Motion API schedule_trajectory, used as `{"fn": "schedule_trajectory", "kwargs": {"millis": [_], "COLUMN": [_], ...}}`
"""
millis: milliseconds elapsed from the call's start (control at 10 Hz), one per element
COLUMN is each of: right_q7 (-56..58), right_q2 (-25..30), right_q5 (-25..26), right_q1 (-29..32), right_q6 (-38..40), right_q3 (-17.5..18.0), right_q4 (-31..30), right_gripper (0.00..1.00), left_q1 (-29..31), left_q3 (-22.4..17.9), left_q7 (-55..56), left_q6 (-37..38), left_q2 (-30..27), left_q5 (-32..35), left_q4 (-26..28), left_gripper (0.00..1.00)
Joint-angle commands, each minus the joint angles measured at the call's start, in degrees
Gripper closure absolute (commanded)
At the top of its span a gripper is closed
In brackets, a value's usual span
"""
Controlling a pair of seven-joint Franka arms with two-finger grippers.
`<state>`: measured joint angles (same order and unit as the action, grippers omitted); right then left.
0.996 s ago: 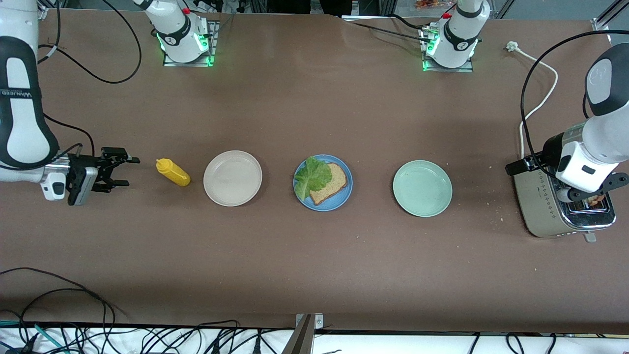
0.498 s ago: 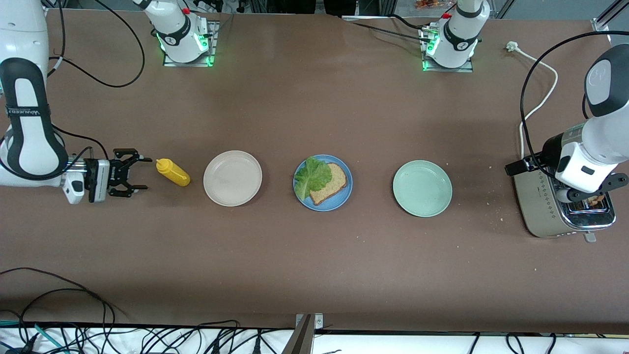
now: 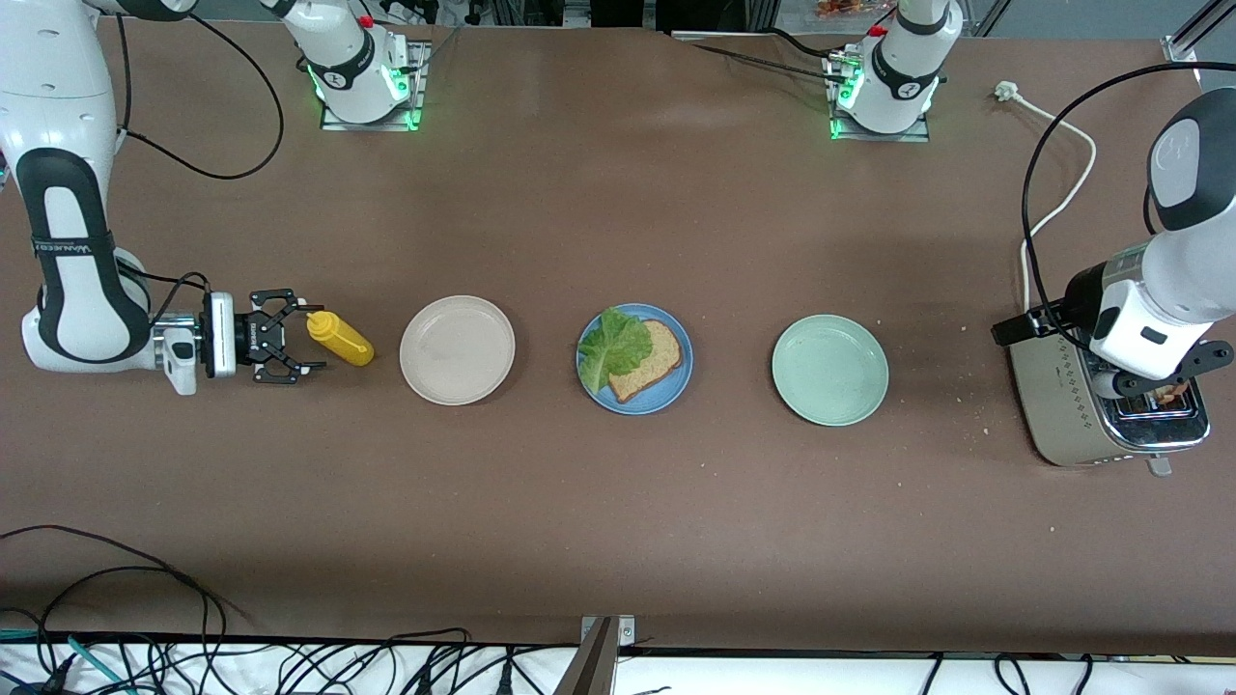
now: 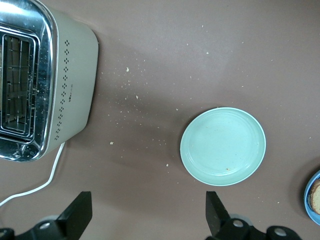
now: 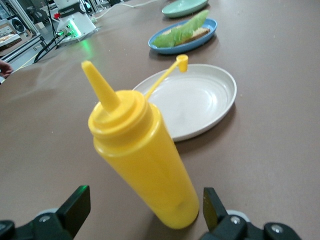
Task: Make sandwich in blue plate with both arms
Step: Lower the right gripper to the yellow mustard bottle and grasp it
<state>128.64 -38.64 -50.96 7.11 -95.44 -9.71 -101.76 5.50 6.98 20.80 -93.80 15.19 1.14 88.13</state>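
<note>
The yellow squeeze bottle has its body (image 3: pixel 344 341) for my right gripper to grab next, to dress the sandwich in the blue plate (image 3: pixel 634 358).
The blue plate (image 3: pixel 634 358) lies mid-table with one brown bread slice (image 3: pixel 652 359) and a green lettuce leaf (image 3: pixel 613 347) on it; the right wrist view shows this plate (image 5: pixel 187 37) farther off. My right gripper (image 3: pixel 307 339) is low at the right arm's end of the table. It is open, with a finger on each side of the upright yellow squeeze bottle (image 5: pixel 142 160) without touching it. My left gripper (image 4: pixel 148 220) hangs open and empty above the table between the toaster (image 4: pixel 45 80) and the pale green plate (image 4: pixel 223 146).
A beige plate (image 3: pixel 457 349) lies between the yellow bottle (image 3: pixel 340 339) and the blue plate. The pale green plate (image 3: pixel 829 370) lies toward the left arm's end, then the steel toaster (image 3: pixel 1101 410) with its white cord (image 3: pixel 1057 198). Crumbs dot the table around the toaster.
My right gripper has slid along the table toward the yellow bottle and now has it between its open fingers. The left arm has not moved.
</note>
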Motion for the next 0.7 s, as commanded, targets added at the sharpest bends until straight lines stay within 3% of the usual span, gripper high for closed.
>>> {"fn": "schedule_trajectory", "kwargs": {"millis": [0,299,398,498,597], "right_q7": [3.5,3.6,3.6,3.1,2.8], "right_q2": [-1.5,-2.4,-2.7,-2.8,-2.9], "right_q5": [-3.0,-4.4,-4.5,-4.7,-4.0], "right_q1": [0.7,0.2,0.2,0.0,-0.3], "right_q6": [4.1,4.4,4.2,4.1,4.3], "right_q3": [0.5,1.6,1.8,1.8,1.8], "right_q4": [1.6,1.6,1.6,1.6,1.7], "right_gripper": [0.00,0.01,0.18,0.56,0.87], "left_q1": [0.2,0.2,0.3,0.2,0.2], "left_q3": [0.3,0.3,0.3,0.3,0.3], "left_q7": [-1.4,-1.4,-1.4,-1.4,-1.3], "left_q6": [0.8,0.8,0.8,0.8,0.8], "left_q2": [0.5,0.5,0.5,0.5,0.5], "left_q5": [1.7,1.7,1.7,1.7,1.7], "left_q4": [-1.0,-1.0,-1.0,-1.0,-1.0], "left_gripper": [0.00,0.00,0.00,0.00,0.00]}}
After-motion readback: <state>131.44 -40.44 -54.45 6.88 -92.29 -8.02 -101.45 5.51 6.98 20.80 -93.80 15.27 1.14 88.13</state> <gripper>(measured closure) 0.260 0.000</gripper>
